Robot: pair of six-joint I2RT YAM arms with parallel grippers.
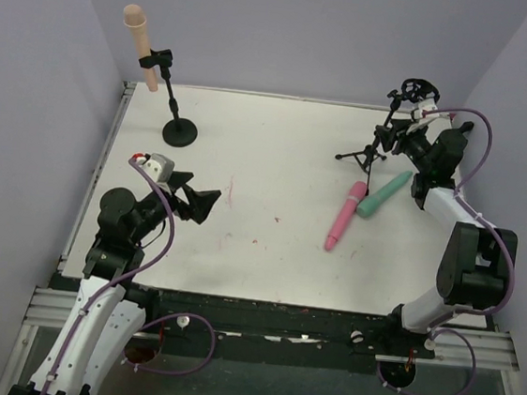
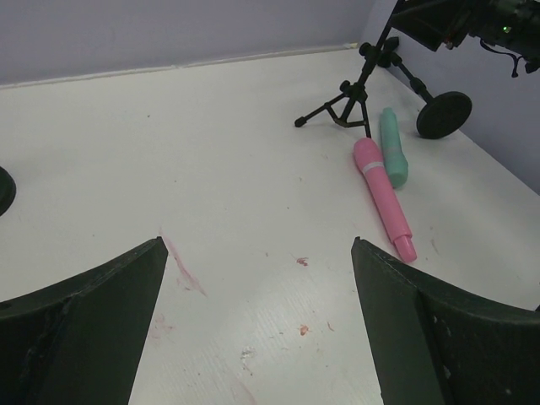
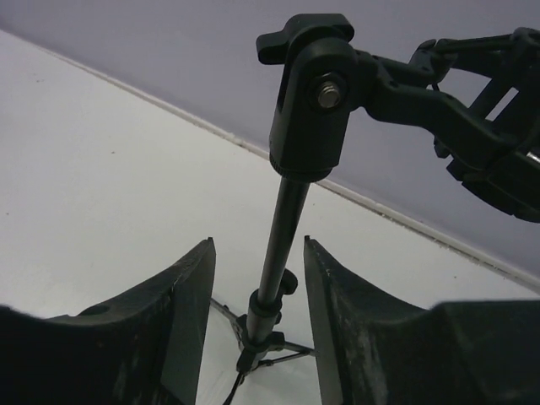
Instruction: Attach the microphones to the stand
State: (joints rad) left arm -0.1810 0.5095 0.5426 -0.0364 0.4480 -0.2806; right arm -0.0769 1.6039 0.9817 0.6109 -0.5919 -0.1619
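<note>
My right gripper would leave the black tripod standing on the tabletop if I lifted it now, because its open fingers have gaps beside the pole (image 1: 386,125) (image 3: 287,215).
The peach-beige microphone (image 1: 140,43) is clipped upright in a round-base stand (image 1: 180,133) at the back left. The pink microphone (image 1: 345,215) and the teal-green microphone (image 1: 384,193) lie side by side on the table at the right, next to a black tripod stand (image 1: 370,155). Both also show in the left wrist view, pink (image 2: 384,198) and teal (image 2: 393,148). My right gripper (image 3: 257,245) is open with the tripod's pole (image 3: 287,215) between its fingers, a gap on each side. My left gripper (image 2: 257,240) is open and empty over the table at the near left (image 1: 208,201).
A shock-mount holder (image 1: 414,89) tops the tripod's boom. A second round stand base (image 2: 445,114) sits to the right of the teal microphone, near the right wall. Purple walls close the white table (image 1: 259,235) on three sides. Faint red marks (image 2: 181,266) stain it.
</note>
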